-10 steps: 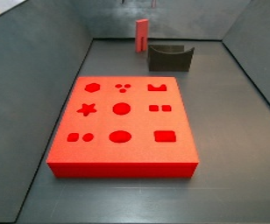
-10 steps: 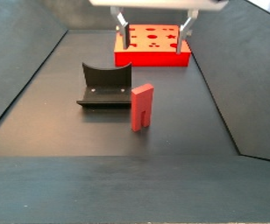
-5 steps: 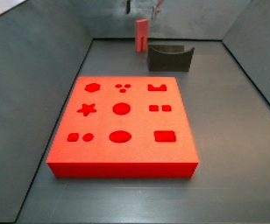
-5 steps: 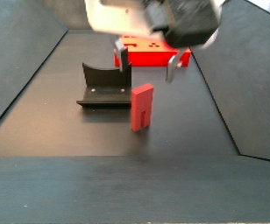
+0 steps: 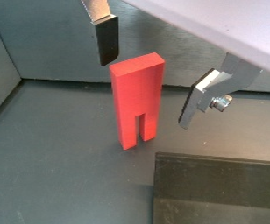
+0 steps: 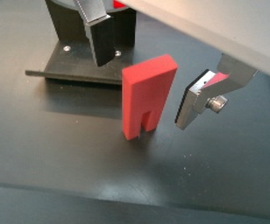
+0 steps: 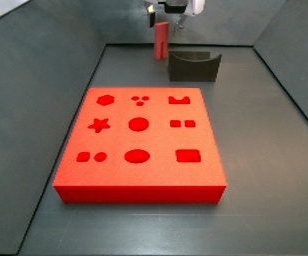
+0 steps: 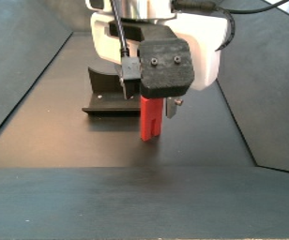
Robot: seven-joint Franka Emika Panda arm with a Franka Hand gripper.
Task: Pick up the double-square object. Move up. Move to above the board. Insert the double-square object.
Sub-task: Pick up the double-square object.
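The peg has a foot that a slot splits into two legs. My gripper needs to hold the peg next by the flat sides of its solid upper part (image 5: 138, 86).
The double-square object is a tall narrow red peg with a slot in its foot. It stands upright on the dark floor in both wrist views (image 5: 138, 101) (image 6: 147, 96) and both side views (image 7: 160, 42) (image 8: 151, 124). My gripper (image 5: 147, 87) (image 6: 144, 92) is open and low around the peg's upper part, one finger on each side with a gap to each. It also shows in both side views (image 7: 162, 20) (image 8: 150, 89). The board (image 7: 157, 141), a large flat red block with shaped holes, lies apart from the peg.
The fixture (image 7: 193, 65) (image 6: 79, 61) (image 8: 106, 94) stands on the floor right beside the peg. Grey walls close in the floor, and the peg is near one end wall.
The gripper has come down from above and now has its open fingers on both sides of the peg. The peg has not moved.
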